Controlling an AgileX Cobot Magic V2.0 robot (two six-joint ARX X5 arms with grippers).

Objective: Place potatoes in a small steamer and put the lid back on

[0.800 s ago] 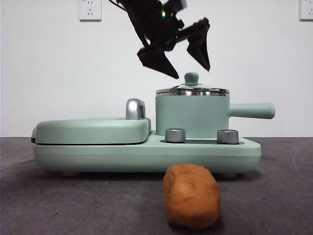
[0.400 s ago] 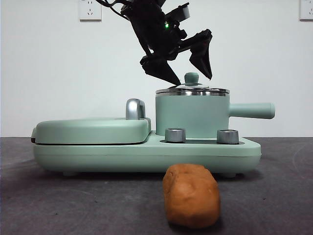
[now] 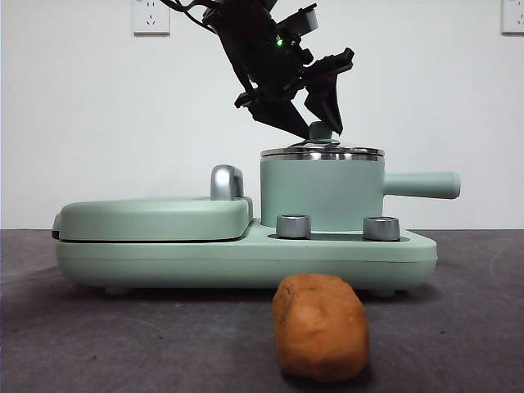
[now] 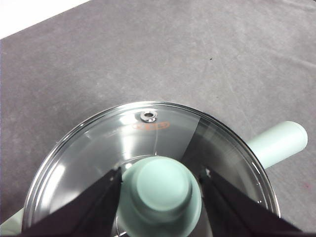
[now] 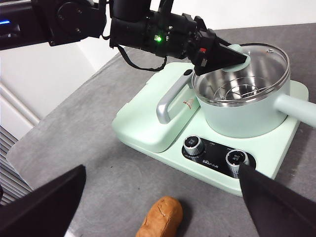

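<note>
I should next put the orange-brown potato inside the small steamer (image 3: pixel 321 196), so I need to grab the potato around its rounded body (image 3: pixel 320 326) with my right gripper.
The mint-green small steamer (image 3: pixel 321 196) (image 5: pixel 247 116) stands on the right side of the cooker base, its straight handle (image 3: pixel 422 185) pointing right. Its glass lid (image 3: pixel 322 152) (image 4: pixel 148 138) sits on the steel rim. My left gripper (image 3: pixel 317 123) (image 4: pixel 160 175) (image 5: pixel 222 54) comes down from above and is shut on the lid's green knob (image 4: pixel 160 190), one jaw pressed against each side. The orange-brown potato (image 3: pixel 319 327) (image 5: pixel 160 218) lies on the dark table in front of the cooker. My right gripper (image 5: pixel 163 173) hangs open above the table near the potato, holding nothing.
The cooker base (image 3: pixel 246 255) carries a flat mint-green griddle cover (image 3: pixel 155 217) with a steel handle (image 3: pixel 227 182) on its left half. Two steel dials (image 3: pixel 293 226) (image 3: pixel 381 228) face the front. A white wall with sockets (image 3: pixel 151 16) stands behind.
My left gripper has come down and slightly right onto the lid knob, and its jaws have narrowed from wide open to gripping the knob. The lid, steamer and potato have not moved.
</note>
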